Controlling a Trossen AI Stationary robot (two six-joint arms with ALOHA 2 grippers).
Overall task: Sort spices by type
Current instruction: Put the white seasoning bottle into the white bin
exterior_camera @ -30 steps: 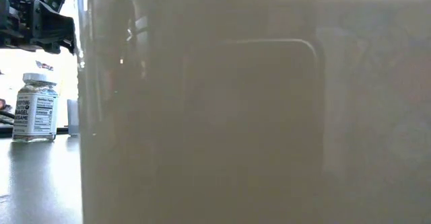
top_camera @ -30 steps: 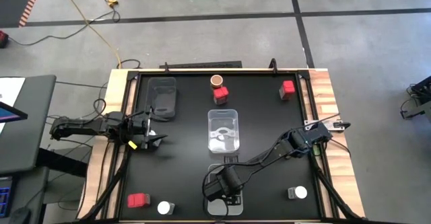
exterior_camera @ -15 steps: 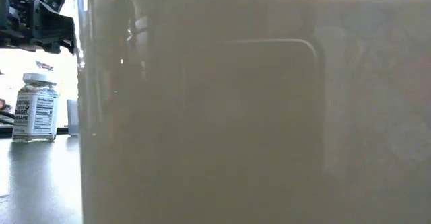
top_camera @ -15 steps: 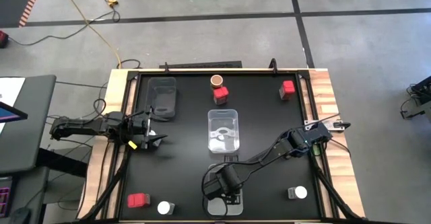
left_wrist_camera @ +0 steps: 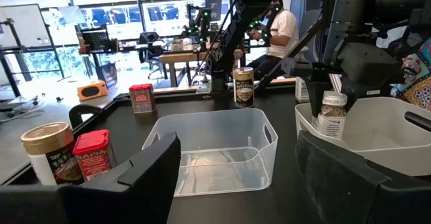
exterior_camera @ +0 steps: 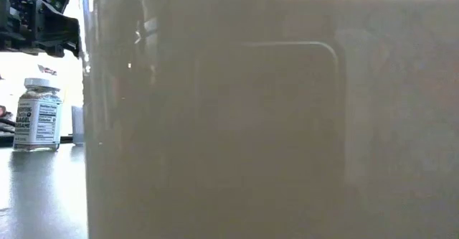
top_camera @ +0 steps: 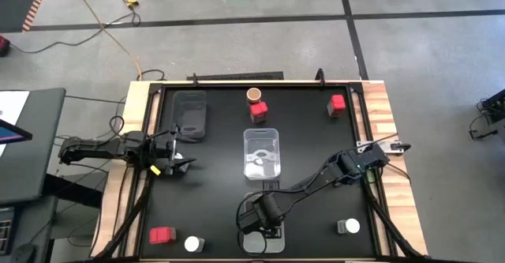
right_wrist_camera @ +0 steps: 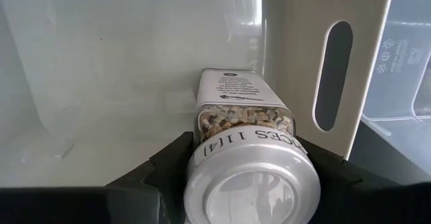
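The silver-lidded spice jar's base (right_wrist_camera: 229,74) is inside the white tub's sides and the jar would stand, so it is time for my right gripper to release the silver-lidded spice jar (right_wrist_camera: 242,116) now.
My right gripper (top_camera: 265,216) hangs fingers down over the white tub (top_camera: 278,244) at the table's near edge, shut on a silver-lidded spice jar (right_wrist_camera: 242,116) that sits inside the tub; the jar also shows in the left wrist view (left_wrist_camera: 332,115). Spread over the black mat are a brown-topped jar (top_camera: 254,95) beside a red box (top_camera: 259,110), a second red box (top_camera: 338,103), a third (top_camera: 162,234) next to a white-lidded jar (top_camera: 192,244), and another jar (top_camera: 347,226). My left gripper (top_camera: 178,165) waits open at the table's left. My right gripper pinches the jar at its lid end (right_wrist_camera: 202,158) between its two fingers, one on each side, coming from above and pointing down. The jar hangs upright below the fingers inside the white tub (right_wrist_camera: 296,62). Its bottom is hidden, so whether it rests on the floor I cannot tell.
A clear tub (top_camera: 262,152) stands at the table's middle and a dark tray (top_camera: 190,114) at the far left. The white tub's wall (exterior_camera: 272,124) blocks most of the low view. One person sits in the room beyond the table.
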